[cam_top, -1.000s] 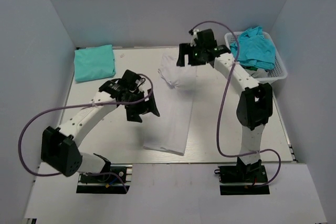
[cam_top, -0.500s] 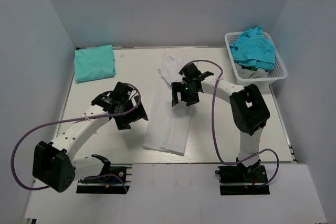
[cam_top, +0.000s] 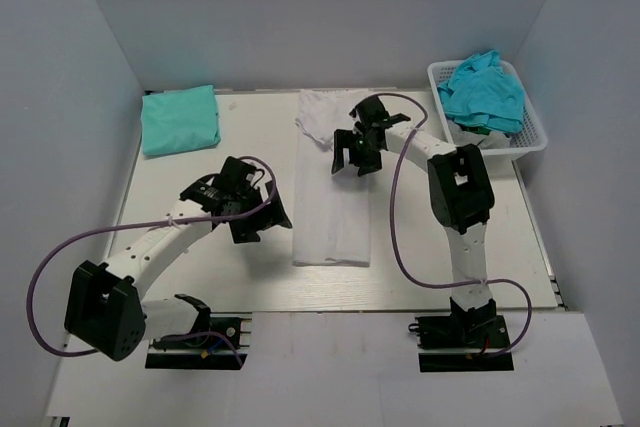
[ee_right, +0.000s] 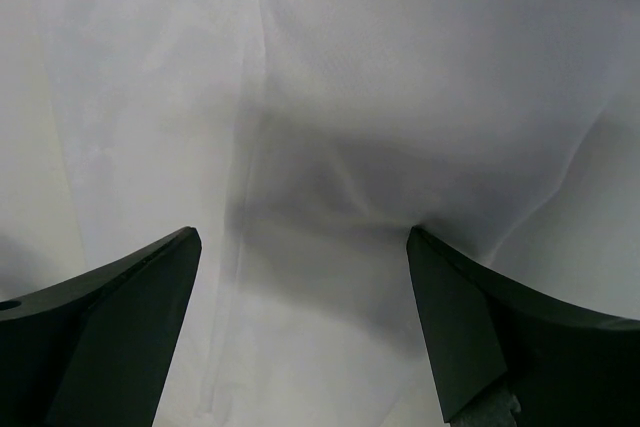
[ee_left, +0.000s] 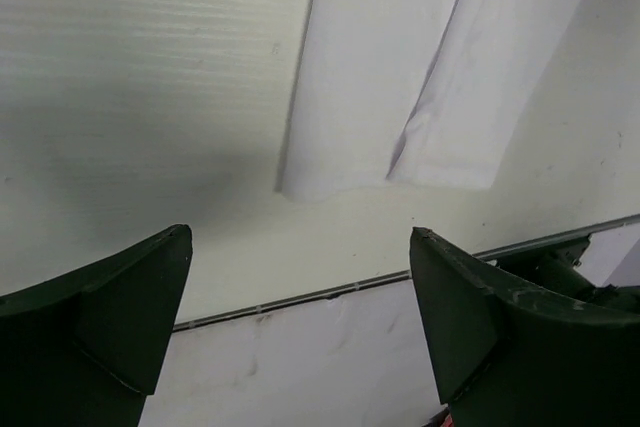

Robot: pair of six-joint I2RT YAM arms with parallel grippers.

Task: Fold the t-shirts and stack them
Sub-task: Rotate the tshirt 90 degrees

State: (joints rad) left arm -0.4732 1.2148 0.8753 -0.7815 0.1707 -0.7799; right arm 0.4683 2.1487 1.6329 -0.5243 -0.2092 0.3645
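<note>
The left gripper grabs the white t-shirt by the outer corner of its near end [cam_top: 296, 262] next. Then I fold that end over the strip [cam_top: 334, 205].
The white t-shirt [cam_top: 330, 202] lies as a long narrow folded strip down the middle of the table, its near end in the left wrist view [ee_left: 400, 87]. My right gripper [cam_top: 355, 155] is open just above its upper part, and white cloth [ee_right: 330, 127] fills the right wrist view. My left gripper [cam_top: 262, 217] is open and empty over bare table, just left of the strip. A folded turquoise t-shirt [cam_top: 180, 118] lies at the back left. More turquoise t-shirts [cam_top: 483, 92] are heaped in the basket.
The white lattice basket [cam_top: 530, 135] stands at the back right against the wall. The table's front edge [ee_left: 330, 292] runs close below the shirt's near end. Purple cables loop off both arms.
The right gripper came down from the back onto the shirt and slid it a little to the back; the white shirt now lies straight. The left gripper drew back a little to the left.
</note>
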